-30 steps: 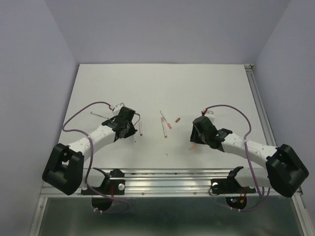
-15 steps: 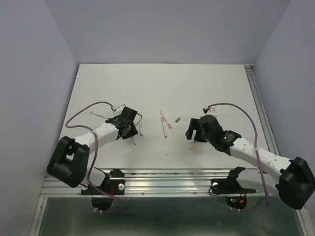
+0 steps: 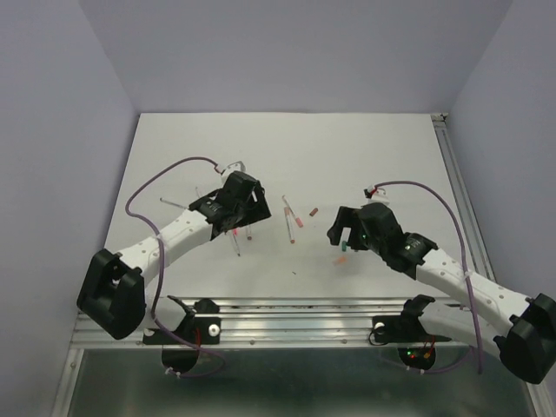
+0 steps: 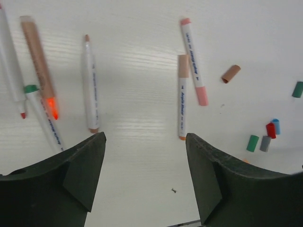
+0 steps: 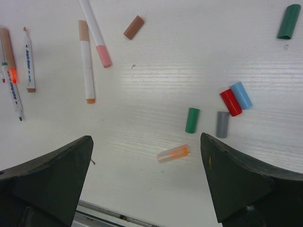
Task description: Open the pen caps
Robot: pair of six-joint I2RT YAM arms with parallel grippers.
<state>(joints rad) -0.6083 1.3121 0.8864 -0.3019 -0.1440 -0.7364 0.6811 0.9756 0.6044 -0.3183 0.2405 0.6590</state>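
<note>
The robot's left gripper should reach the tan-capped pen and leave its tan cap for the right gripper to open, so it should grab the pen's white body (image 3: 289, 228) (image 4: 182, 107).
Several loose pen caps lie on the white table: a clear orange cap (image 5: 172, 153), green (image 5: 192, 120), grey (image 5: 222, 124), red (image 5: 230, 102), blue (image 5: 241, 95), brown (image 5: 134, 27) and dark green (image 5: 289, 21). My right gripper (image 5: 145, 144) hovers open above the orange cap and holds nothing. My left gripper (image 4: 145, 142) is open too, over bare table, holding nothing. Past its fingers lie an uncapped orange-tipped pen (image 4: 40, 66), a white pen (image 4: 90, 85), a tan-capped pen (image 4: 182, 94) and a pink-capped pen (image 4: 193, 61). From above, the left gripper (image 3: 241, 211) and right gripper (image 3: 340, 229) flank the two middle pens (image 3: 292, 217).
A green-capped pen (image 4: 42, 113) and a red-tipped pen (image 4: 14, 80) lie at the left of the left wrist view. The table's metal front rail (image 3: 295, 314) runs just before the arm bases. A purple cable (image 3: 165, 178) loops over the left arm.
Both grippers have opened. The left gripper rose and moved right and farther back. The right gripper rose, and the clear orange cap now lies on the table under it.
</note>
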